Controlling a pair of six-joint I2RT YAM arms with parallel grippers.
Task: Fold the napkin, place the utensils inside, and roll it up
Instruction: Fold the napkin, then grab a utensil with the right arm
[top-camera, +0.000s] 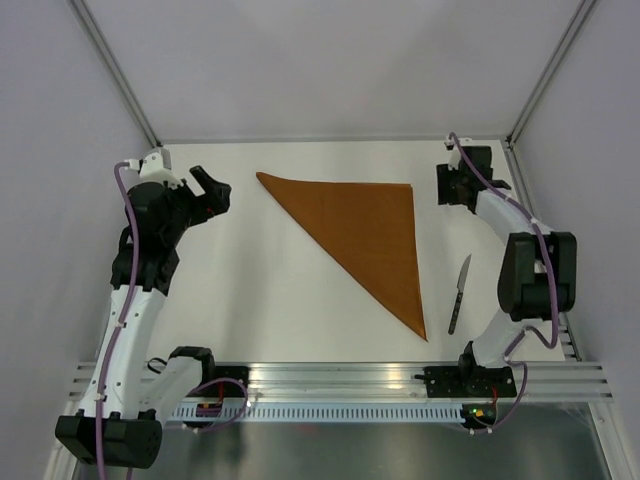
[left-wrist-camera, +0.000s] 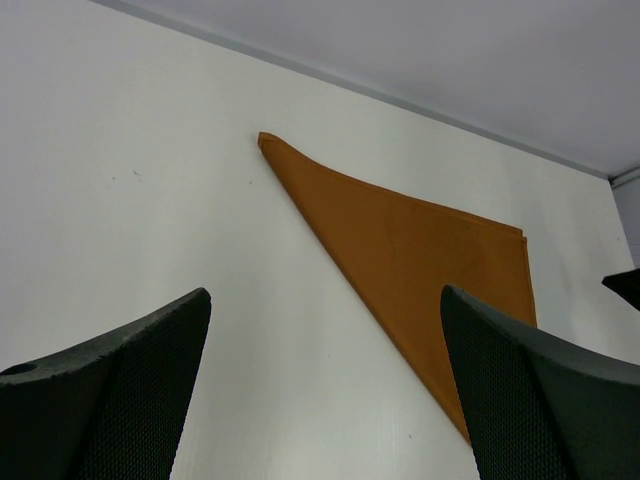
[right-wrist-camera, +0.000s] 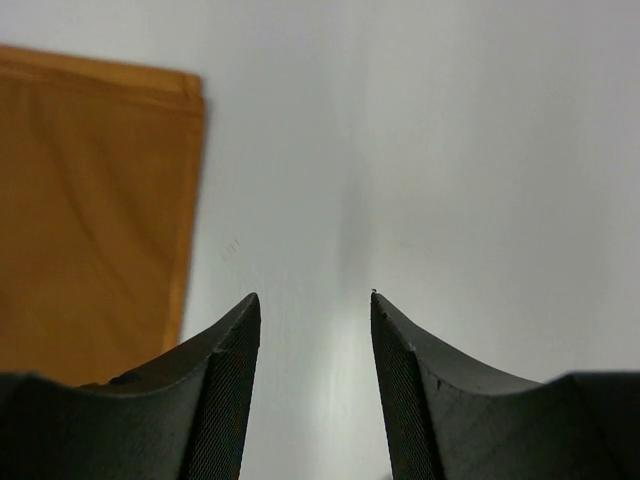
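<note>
Next, my right gripper grabs the knife across its handle beside the blade, to lay the knife flat along the napkin's long edge.
The rust-orange napkin lies flat on the white table, folded into a triangle with its long edge running from the far left corner to the near right tip. One grey utensil, a knife, lies on the table just right of the napkin's near tip. My left gripper hovers left of the napkin's far left corner, open and empty; its wrist view shows the napkin ahead between wide fingers. My right gripper is beside the napkin's far right corner, open, with the napkin edge to its left.
White walls with metal corner posts close the table on three sides. An aluminium rail with the arm bases runs along the near edge. Purple cables hang along both arms.
</note>
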